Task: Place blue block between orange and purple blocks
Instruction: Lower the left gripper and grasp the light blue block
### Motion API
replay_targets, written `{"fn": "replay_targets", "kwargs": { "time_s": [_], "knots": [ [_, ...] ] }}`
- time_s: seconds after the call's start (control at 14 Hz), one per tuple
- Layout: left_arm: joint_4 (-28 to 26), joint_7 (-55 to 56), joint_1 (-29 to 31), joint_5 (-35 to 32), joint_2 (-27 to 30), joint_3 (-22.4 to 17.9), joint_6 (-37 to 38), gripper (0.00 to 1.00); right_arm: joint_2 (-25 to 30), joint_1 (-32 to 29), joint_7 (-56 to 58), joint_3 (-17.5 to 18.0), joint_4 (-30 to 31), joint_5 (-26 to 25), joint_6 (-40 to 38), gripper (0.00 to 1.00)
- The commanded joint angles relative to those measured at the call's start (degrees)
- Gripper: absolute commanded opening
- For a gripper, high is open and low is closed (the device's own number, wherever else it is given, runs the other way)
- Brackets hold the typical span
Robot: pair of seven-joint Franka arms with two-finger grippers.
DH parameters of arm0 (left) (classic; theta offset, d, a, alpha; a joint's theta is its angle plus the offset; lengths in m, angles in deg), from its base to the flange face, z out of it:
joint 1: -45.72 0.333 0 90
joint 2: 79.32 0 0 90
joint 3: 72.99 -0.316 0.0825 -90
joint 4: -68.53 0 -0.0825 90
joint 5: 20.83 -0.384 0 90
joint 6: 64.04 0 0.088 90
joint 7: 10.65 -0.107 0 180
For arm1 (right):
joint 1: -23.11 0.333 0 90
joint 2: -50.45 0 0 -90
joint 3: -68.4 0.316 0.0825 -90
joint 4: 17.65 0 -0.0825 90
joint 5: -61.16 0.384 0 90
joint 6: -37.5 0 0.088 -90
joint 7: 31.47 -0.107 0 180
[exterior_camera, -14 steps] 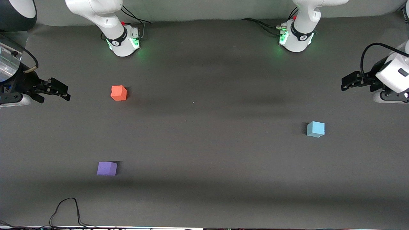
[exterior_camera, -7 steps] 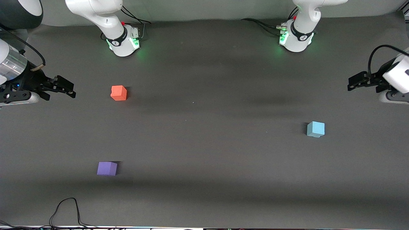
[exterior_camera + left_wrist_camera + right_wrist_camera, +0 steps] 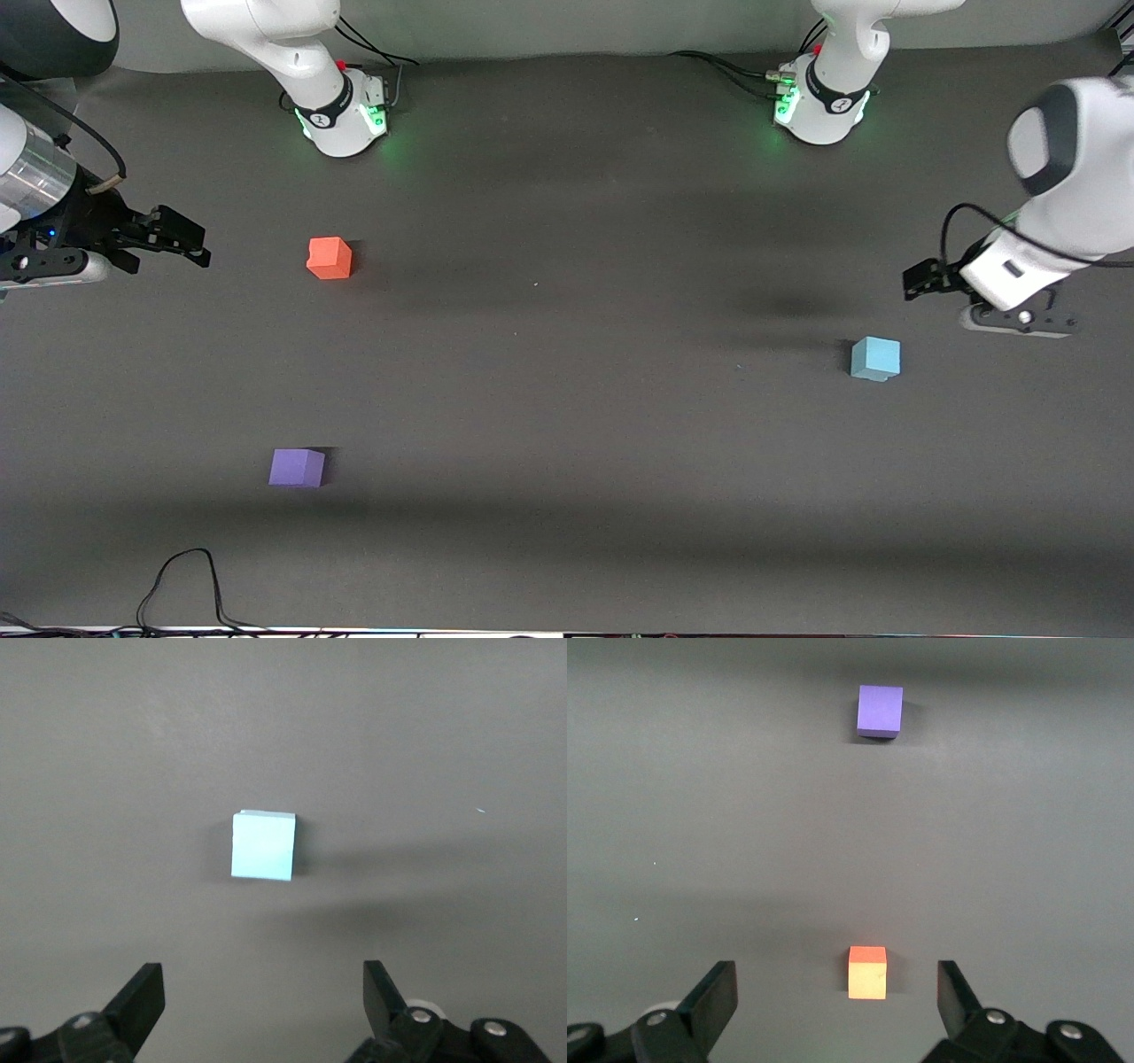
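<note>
The robot's left gripper will next grab the light blue block by its body [image 3: 874, 360] [image 3: 262, 845] to put the block between the orange and purple blocks.
The light blue block [image 3: 875, 358] sits on the dark table toward the left arm's end; it also shows in the left wrist view [image 3: 262, 845]. The orange block [image 3: 330, 258] and the purple block [image 3: 297, 467] sit apart toward the right arm's end, the purple one nearer the front camera. Both show in the right wrist view, orange [image 3: 867, 972] and purple [image 3: 880, 711]. My left gripper [image 3: 917, 282] [image 3: 263, 992] is open and empty, over bare table beside the blue block. My right gripper [image 3: 186, 244] [image 3: 837, 997] is open and empty, over the table beside the orange block.
The two arm bases [image 3: 341, 115] [image 3: 819, 106] stand along the table's back edge. A black cable [image 3: 186, 576] loops on the table at the edge nearest the front camera, toward the right arm's end.
My left arm has swung in from the table's end, and its gripper is now close to the blue block. My right gripper shifted slightly toward the orange block, then held. The blocks have not moved.
</note>
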Motion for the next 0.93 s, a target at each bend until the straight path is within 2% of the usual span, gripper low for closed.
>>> {"fn": "replay_targets", "kwargs": {
  "time_s": [0.0,0.5,0.86],
  "knots": [
    [-3.6,-0.7,-0.1,-0.7,-3.4,-0.1,-8.2,1.0,1.6,0.3,-1.1,-0.5,1.5,0.9,0.2,1.0],
    [-3.6,-0.8,-0.1,-0.8,-18.4,-0.1,-25.7,1.0,1.3,0.3,-1.1,-0.6,1.7,0.9,0.6,1.0],
    [-3.6,-0.7,-0.1,-0.7,-21.0,-0.1,-27.9,1.0,1.4,0.2,-1.1,-0.6,1.7,1.0,0.4,1.0]
  ]
}}
